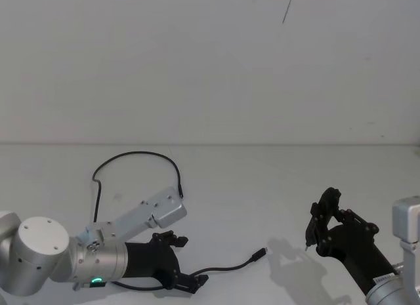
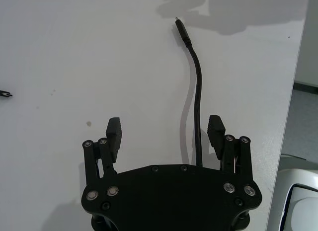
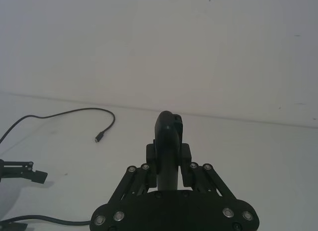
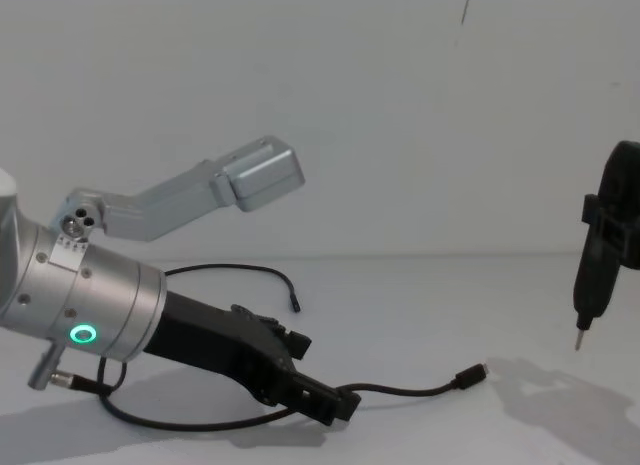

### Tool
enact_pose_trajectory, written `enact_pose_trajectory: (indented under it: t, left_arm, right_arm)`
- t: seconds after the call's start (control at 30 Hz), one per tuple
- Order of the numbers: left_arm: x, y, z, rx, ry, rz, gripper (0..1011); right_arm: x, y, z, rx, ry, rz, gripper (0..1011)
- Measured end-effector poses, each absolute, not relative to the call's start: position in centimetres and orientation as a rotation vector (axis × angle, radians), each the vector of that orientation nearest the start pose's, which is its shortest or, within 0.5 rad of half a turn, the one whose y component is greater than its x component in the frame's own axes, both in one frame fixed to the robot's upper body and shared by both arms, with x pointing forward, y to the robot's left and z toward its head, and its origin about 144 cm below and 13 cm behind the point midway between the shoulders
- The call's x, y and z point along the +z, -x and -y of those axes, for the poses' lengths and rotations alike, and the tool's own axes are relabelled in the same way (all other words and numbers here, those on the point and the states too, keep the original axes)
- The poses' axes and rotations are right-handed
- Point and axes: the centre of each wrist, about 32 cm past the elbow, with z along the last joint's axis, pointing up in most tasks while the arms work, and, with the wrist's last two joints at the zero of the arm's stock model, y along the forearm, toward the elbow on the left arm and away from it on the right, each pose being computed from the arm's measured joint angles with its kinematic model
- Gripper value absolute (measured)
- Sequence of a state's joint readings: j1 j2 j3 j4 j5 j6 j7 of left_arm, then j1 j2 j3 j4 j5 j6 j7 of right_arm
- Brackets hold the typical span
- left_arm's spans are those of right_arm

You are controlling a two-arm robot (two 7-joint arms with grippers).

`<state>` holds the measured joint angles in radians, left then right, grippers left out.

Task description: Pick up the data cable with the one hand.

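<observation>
I need to pick up the data cable and leave its plug (image 4: 469, 377) free, so my left gripper should next grab the black cord behind that plug (image 4: 366, 388).
The data cable (image 1: 230, 265) is a thin black cord on the white table (image 1: 262, 187). It loops at the back left, passes under my left arm and ends in a plug (image 1: 260, 254) at mid-front. My left gripper (image 1: 187, 262), black with a green ring on its silver wrist, sits low over the table and is open. In the left wrist view the cable (image 2: 198, 107) runs between the fingers (image 2: 214, 127), close to one pad and not clamped. My right gripper (image 1: 325, 223) hovers at the right, shut on a slim black tool (image 4: 600, 255) with a pointed metal tip.
The table's edge (image 2: 293, 92) lies close to the left gripper on one side. A plain white wall (image 1: 210, 69) rises behind the table. The cable's other plug (image 4: 295, 306) rests at the back left.
</observation>
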<state>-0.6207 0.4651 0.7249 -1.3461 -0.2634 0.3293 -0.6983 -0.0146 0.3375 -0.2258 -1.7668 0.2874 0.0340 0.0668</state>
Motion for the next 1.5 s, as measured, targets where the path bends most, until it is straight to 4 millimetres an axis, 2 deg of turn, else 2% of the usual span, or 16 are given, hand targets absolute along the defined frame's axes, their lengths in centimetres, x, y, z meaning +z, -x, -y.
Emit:
enact_pose_trajectory:
  t: [0.13,0.33,0.67,0.7,0.83,0.9,0.93,0.97,1.03,1.17,1.27,1.5]
  left_arm:
    - [123.07,-57.31,-20.52,0.449,-0.544,0.048,993]
    - [123.02,-57.35,-20.45,0.452,-0.547,0.040,875]
    - [122.96,-57.39,-20.39,0.454,-0.550,0.033,573]
    - [122.95,-57.39,-20.38,0.454,-0.550,0.032,511]
    - [122.95,-57.40,-20.37,0.455,-0.551,0.031,431]
    - [122.95,-57.40,-20.36,0.455,-0.551,0.030,340]
    - [122.95,-57.40,-20.37,0.455,-0.551,0.030,340]
    - [122.95,-57.41,-20.36,0.455,-0.551,0.030,274]
    - [122.95,-57.41,-20.36,0.456,-0.551,0.030,233]
    - [122.95,-57.41,-20.35,0.456,-0.551,0.029,86]
    - [122.94,-57.42,-20.35,0.456,-0.552,0.028,41]
    - [122.92,-57.41,-20.37,0.456,-0.552,0.029,41]
  right_arm:
    - [118.87,-44.33,23.71,-1.229,-0.026,0.075,263]
    - [118.87,-44.33,23.71,-1.230,-0.026,0.075,263]
    - [118.87,-44.33,23.71,-1.229,-0.026,0.075,263]
    - [118.87,-44.33,23.71,-1.229,-0.026,0.075,263]
    - [118.87,-44.33,23.71,-1.229,-0.026,0.075,263]
    - [118.87,-44.33,23.71,-1.230,-0.026,0.075,263]
    - [118.87,-44.33,23.71,-1.229,-0.026,0.075,263]
    - [118.88,-44.33,23.71,-1.229,-0.026,0.075,263]
    - [118.87,-44.33,23.71,-1.229,-0.026,0.075,263]
    - [118.87,-44.33,23.71,-1.229,-0.026,0.075,263]
    - [118.87,-44.33,23.71,-1.230,-0.026,0.075,263]
    - [118.87,-44.33,23.72,-1.229,-0.027,0.075,263]
